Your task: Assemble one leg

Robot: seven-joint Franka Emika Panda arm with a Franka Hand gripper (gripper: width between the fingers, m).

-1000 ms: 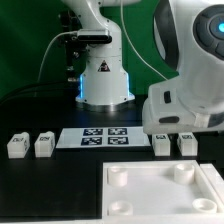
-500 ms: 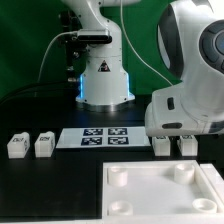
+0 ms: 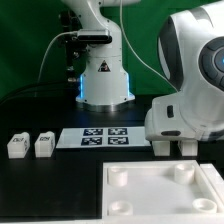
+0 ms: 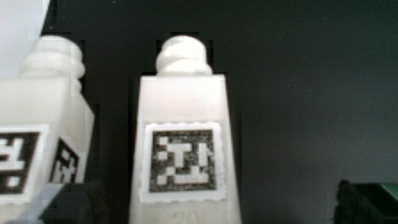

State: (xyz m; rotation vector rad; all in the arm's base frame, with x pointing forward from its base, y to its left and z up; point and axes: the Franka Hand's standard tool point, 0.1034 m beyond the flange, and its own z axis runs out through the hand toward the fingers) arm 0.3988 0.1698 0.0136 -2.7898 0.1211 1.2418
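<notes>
My fingers reach down both sides of the middle leg's tagged body (image 4: 183, 165) in the wrist view, so it is time to close and catch it.
Four legs, small white blocks with tags, lie on the black table. Two lie at the exterior view's left (image 3: 16, 146) (image 3: 43, 145). Two lie at the right (image 3: 161, 147) (image 3: 186, 146), partly hidden under my arm's white hand (image 3: 180, 120). In the wrist view one leg (image 4: 183, 130) lies lengthwise, tag up, with its round peg at the far end. A second leg (image 4: 45, 115) lies beside it. My gripper (image 4: 214, 205) is open and just above the middle leg. One dark fingertip (image 4: 64, 203) is on one side of it and the other (image 4: 370, 198) is well clear on the other side.
The marker board (image 3: 95, 136) lies mid-table between the two pairs of legs. A large white square panel (image 3: 150, 205) with round corner sockets lies at the front right. The robot's base (image 3: 104, 80) stands at the back.
My arm has moved down and toward the exterior view's right over the right pair of legs and hides more of them. Nothing on the table has moved.
</notes>
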